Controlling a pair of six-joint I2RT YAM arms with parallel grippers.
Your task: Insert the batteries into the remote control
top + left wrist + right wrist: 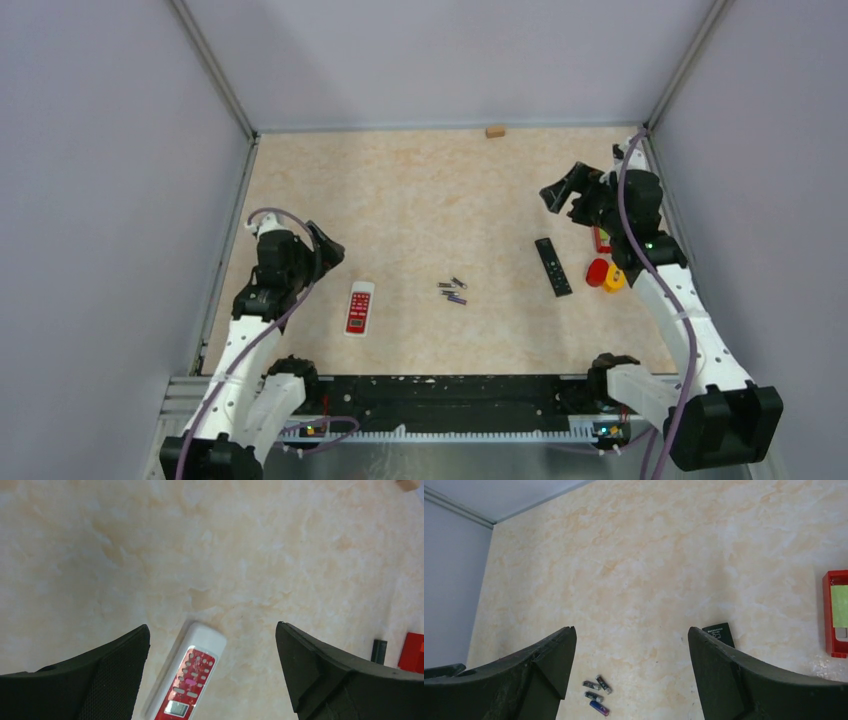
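Note:
My left gripper next needs to hold the long edges of the remote's red side and leave the remote's plain white end free, so batteries can be loaded into the white remote.
Several tiny batteries lie in a loose cluster at the table's middle; in the right wrist view three are dark grey and one is purplish. A white remote with a red face lies left of them, and shows between the left fingers. A black remote lies to the right, its end visible in the right wrist view. My left gripper is open and empty, above and left of the white remote. My right gripper is open and empty, raised beyond the black remote.
A red box, a red round piece and a yellow piece sit at the right edge beside the black remote. A small wooden block lies at the back wall. Grey walls close in the table on three sides.

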